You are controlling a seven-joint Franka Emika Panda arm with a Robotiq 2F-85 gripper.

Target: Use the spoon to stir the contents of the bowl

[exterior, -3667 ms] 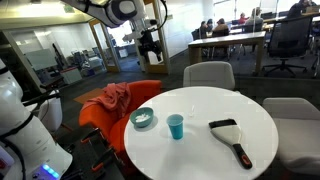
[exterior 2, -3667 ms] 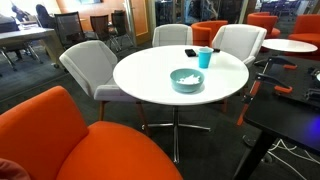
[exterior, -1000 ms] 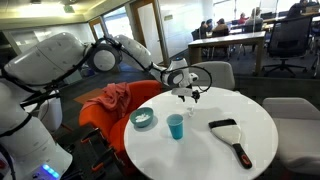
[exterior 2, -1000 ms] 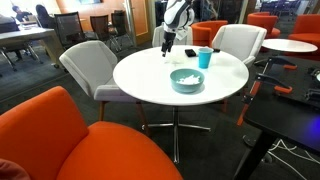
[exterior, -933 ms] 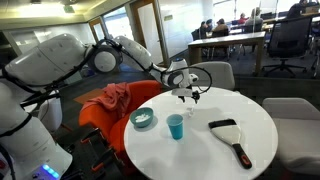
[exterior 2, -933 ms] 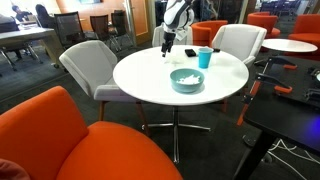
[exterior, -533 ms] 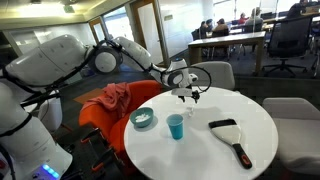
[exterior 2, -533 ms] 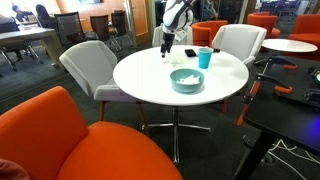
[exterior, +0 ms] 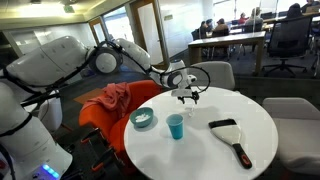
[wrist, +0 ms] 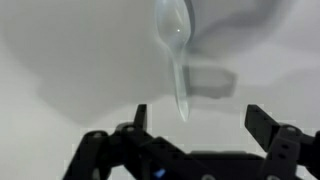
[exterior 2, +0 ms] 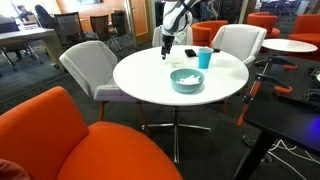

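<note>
The spoon (wrist: pixel 175 55) is below my fingers and only the tip of its handle reaches the gap, so my gripper would miss the spoon if it closed now. I should first lower.
A pale spoon (wrist: pixel 175 55) lies on the white table (wrist: pixel 70 70), seen in the wrist view just ahead of my open gripper (wrist: pixel 197 118), its handle pointing toward the jaws. In both exterior views my gripper (exterior: pixel 187 96) hovers low over the far side of the table (exterior 2: pixel 164 52). The teal-green bowl (exterior: pixel 143 120) with a whitish heap (exterior: pixel 144 118) sits at the table's edge, well away from the gripper; it also shows in an exterior view (exterior 2: pixel 186 80).
A bright-blue cup (exterior: pixel 176 126) stands near the bowl, also in an exterior view (exterior 2: pixel 204 57). A black-handled brush (exterior: pixel 230 135) lies on the table. Grey and orange chairs (exterior 2: pixel 90 66) ring the table.
Since 3.7 s ago the arm has come down from high at the back to just over the table by the spoon. In the last second it is nearly still.
</note>
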